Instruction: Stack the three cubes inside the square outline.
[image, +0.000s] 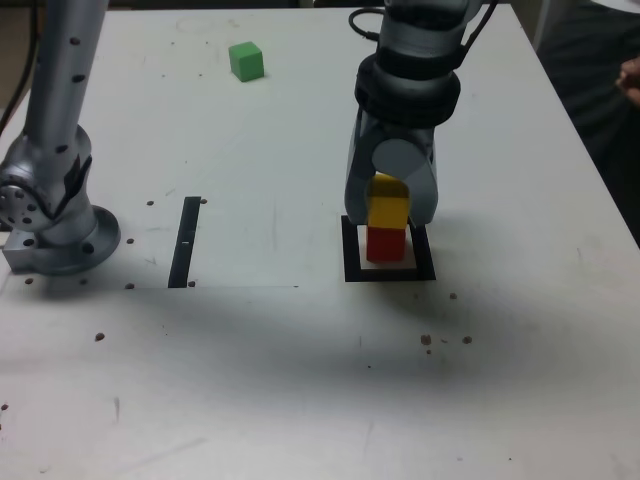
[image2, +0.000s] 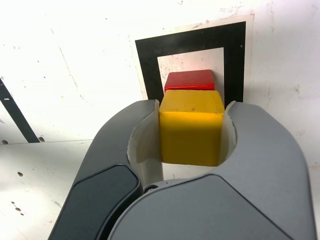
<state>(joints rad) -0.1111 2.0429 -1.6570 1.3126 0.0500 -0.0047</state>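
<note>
My gripper needs to open now: the yellow cube would stand, since its lower edge sits over the red cube's top (image: 386, 230) in the exterior view.
The red cube (image: 384, 243) stands inside the square outline (image: 352, 262). Directly over it is the yellow cube (image: 388, 206), with my gripper (image: 389, 205) shut on it; I cannot tell whether yellow rests on red or hangs just above. The wrist view shows both grey jaws pressed on the sides of the yellow cube (image2: 190, 126), with the red cube (image2: 190, 80) and the square outline (image2: 147, 65) beyond it. The green cube (image: 246, 60) lies alone far back on the table, towards the exterior view's left.
The arm's grey base (image: 55, 225) stands at the exterior view's left edge. A narrow black strip (image: 185, 241) lies on the table (image: 300, 380) between the base and the outline. A person's hand (image: 630, 78) shows at the right edge.
</note>
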